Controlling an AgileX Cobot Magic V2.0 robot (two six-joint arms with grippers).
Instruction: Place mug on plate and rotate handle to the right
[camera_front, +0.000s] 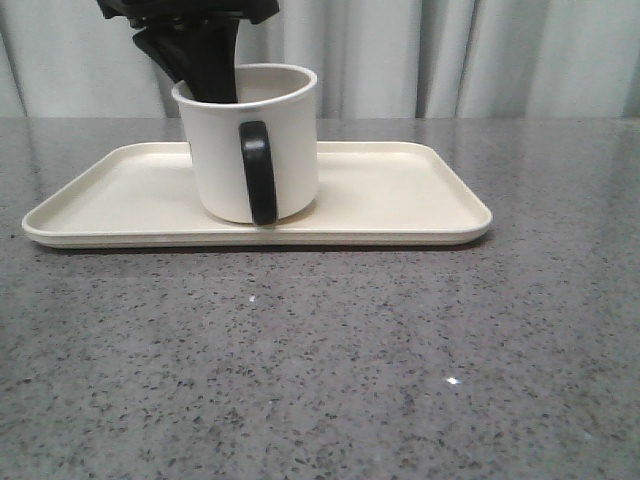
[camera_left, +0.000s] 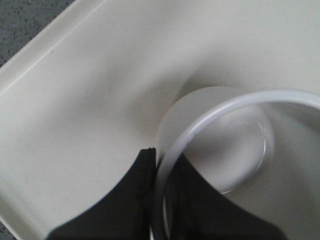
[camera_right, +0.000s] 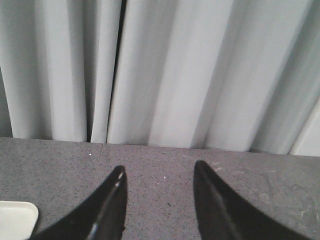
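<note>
I should open my left gripper, because the white mug's base (camera_front: 245, 216) is resting on the cream plate (camera_front: 400, 190) inside the plate's rim and the mug would stand there.
The white mug (camera_front: 250, 145) stands upright on the cream plate (camera_front: 400, 190), left of the plate's middle. Its black handle (camera_front: 258, 172) faces the front camera; the smiley face is hidden. My left gripper (camera_front: 205, 70) comes down from above and is shut on the mug's far-left rim (camera_left: 165, 165), one finger inside the mug and one outside. The plate's surface shows in the left wrist view (camera_left: 75, 100). My right gripper (camera_right: 159, 172) is open and empty over the bare table; it does not show in the front view.
The grey speckled table (camera_front: 320, 360) stretches in front of the plate. Pale curtains (camera_front: 480, 55) hang behind the table. A corner of the plate (camera_right: 15, 217) shows in the right wrist view, beside one finger.
</note>
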